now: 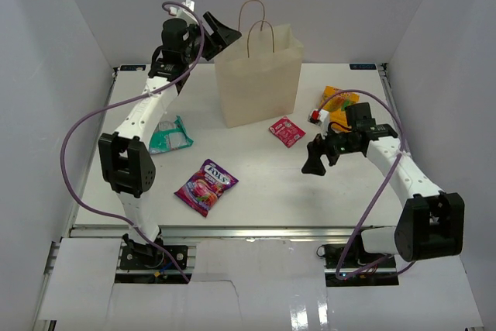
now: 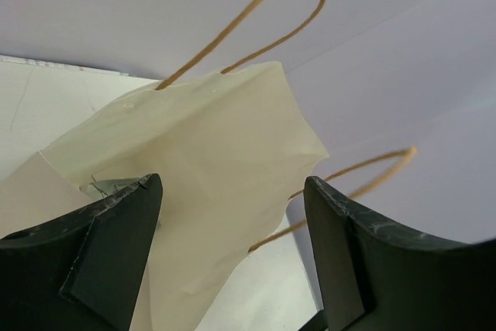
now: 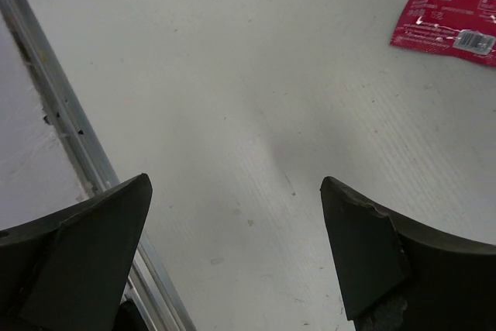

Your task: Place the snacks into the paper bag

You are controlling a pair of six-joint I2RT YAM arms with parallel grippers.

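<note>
Next, I will grab the red-pink sachet's middle (image 1: 287, 132) with my right gripper, to drop the sachet into the paper bag's opening (image 1: 266, 43).
The cream paper bag (image 1: 260, 75) stands upright at the back centre, its twine handles (image 1: 256, 17) up. My left gripper (image 1: 221, 34) hovers open and empty just above and left of the bag's mouth; the left wrist view shows the bag (image 2: 209, 184) between the open jaws. The purple candy bag (image 1: 205, 186), teal-and-white pouch (image 1: 170, 136), red-pink sachet (image 1: 286, 131) and orange-yellow pack (image 1: 339, 100) lie on the table. My right gripper (image 1: 314, 156) is open and empty over bare table, right of the sachet (image 3: 449, 1). A bit of a silver-grey wrapper is in view inside the paper bag.
The white table (image 1: 256, 207) has walls on three sides. A metal rail (image 3: 77, 153) runs along its near edge, close to my right gripper. The left arm's purple cable (image 1: 77, 137) loops out over the left side.
</note>
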